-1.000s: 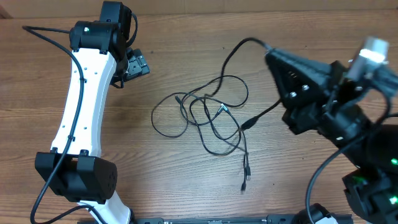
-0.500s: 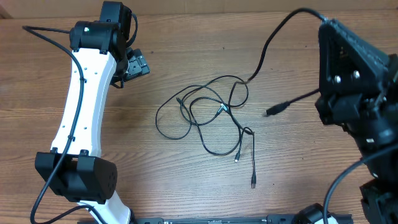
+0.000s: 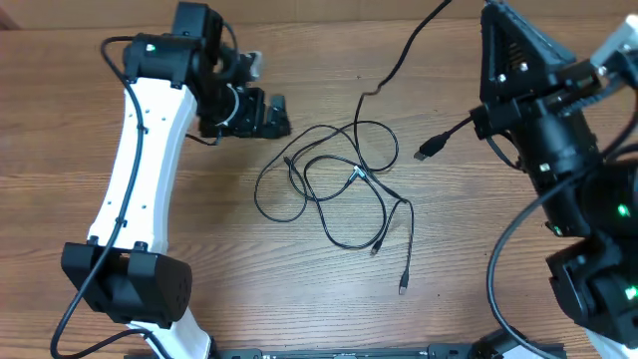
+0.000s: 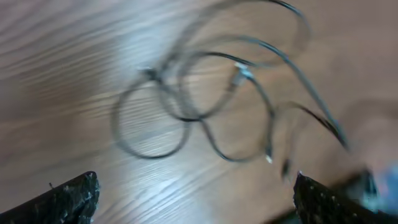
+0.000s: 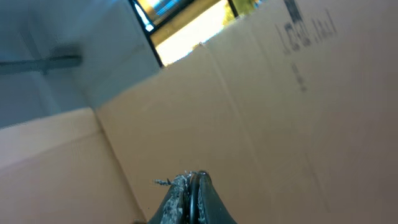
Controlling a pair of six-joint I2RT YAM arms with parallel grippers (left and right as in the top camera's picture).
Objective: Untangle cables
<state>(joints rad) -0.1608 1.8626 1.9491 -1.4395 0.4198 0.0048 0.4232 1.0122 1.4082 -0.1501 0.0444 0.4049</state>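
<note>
The left gripper grabs the black cable by the part rising from the tangle (image 3: 368,92) next, to free my right gripper to untangle loops.
The cables (image 3: 357,172) lie as a loose tangle of thin black loops in the middle of the wooden table (image 3: 60,150), with small plug ends (image 3: 403,287) trailing toward the front. One strand (image 3: 399,55) rises from the tangle to the top edge, and a plug (image 3: 427,153) hangs beside my raised right arm (image 3: 528,90). My right gripper (image 5: 194,177) is shut on that thin black cable. Just left of the tangle, my left gripper (image 3: 267,115) stands wide open and holds nothing. The left wrist view shows the blurred loops (image 4: 163,81) ahead of the left gripper (image 4: 196,180).
The right wrist view faces a cardboard box (image 5: 280,93) and a bright window behind it. The white left arm (image 3: 130,199) stretches along the table's left side. A dark rail (image 3: 329,352) runs along the front edge.
My right arm has risen up and to the right with its cable, drawing a strand and a plug out of the tangle. My left gripper has swung right, toward the loops.
</note>
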